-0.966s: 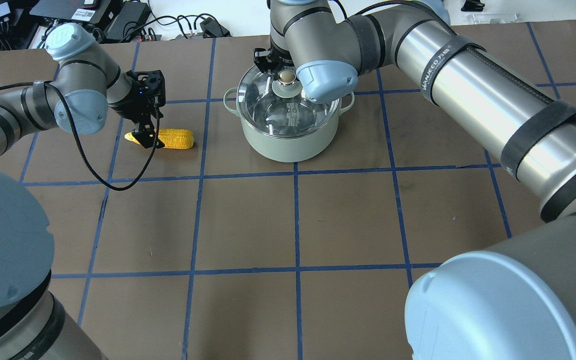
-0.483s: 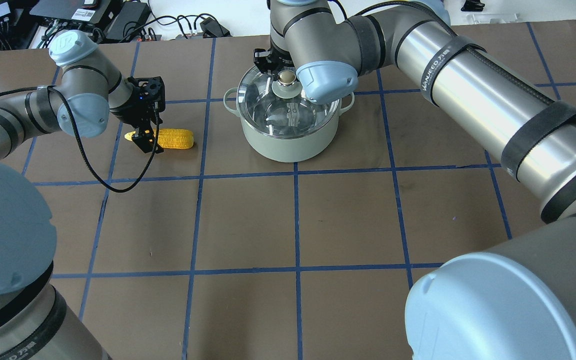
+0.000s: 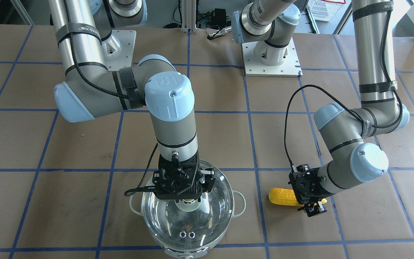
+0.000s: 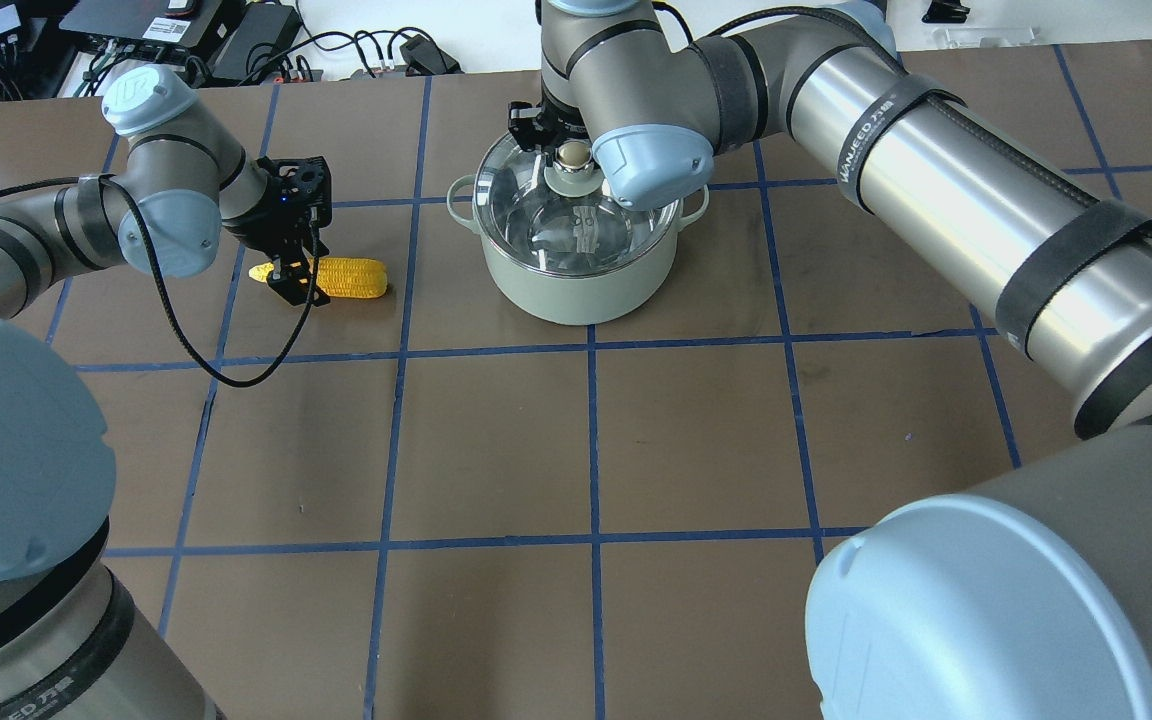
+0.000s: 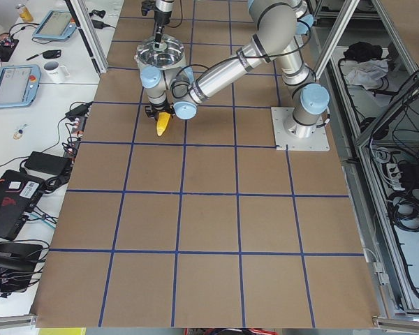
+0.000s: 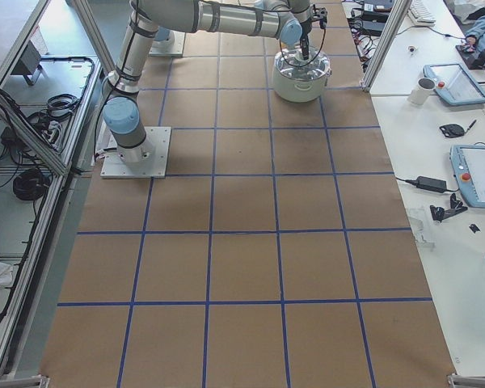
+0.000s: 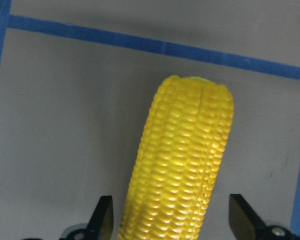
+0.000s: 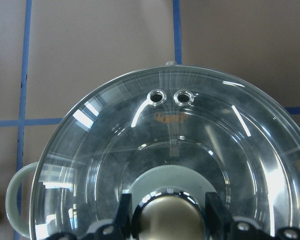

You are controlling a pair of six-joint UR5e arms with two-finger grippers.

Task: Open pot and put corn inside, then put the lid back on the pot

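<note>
My left gripper is to put the corn inside the pot (image 3: 188,228) once the lid is off, so it will grab the corn (image 3: 323,201) around its middle next.
The yellow corn (image 4: 351,277) lies on its side on the table, left of the pot (image 4: 576,290). My left gripper (image 4: 294,280) is down over the corn's pointed end. In the left wrist view its fingers (image 7: 105,220) stand open on both sides of the corn (image 7: 182,165), with a gap each side. The glass lid (image 4: 536,215) sits on the mint-green pot. My right gripper (image 4: 568,152) is above it. In the right wrist view its fingers (image 8: 125,210) press against both sides of the beige knob (image 8: 167,220).
Brown table mat with a blue tape grid. Cables and power boxes (image 4: 186,30) lie beyond the far edge. The left arm's black cable (image 4: 226,370) hangs in a loose arc above the table near the corn. The pot's loop handles (image 4: 458,195) stick out sideways.
My left gripper has shifted slightly and settled lower around the corn's tip end. The corn, pot and lid have not moved. The right gripper stays at the knob.
</note>
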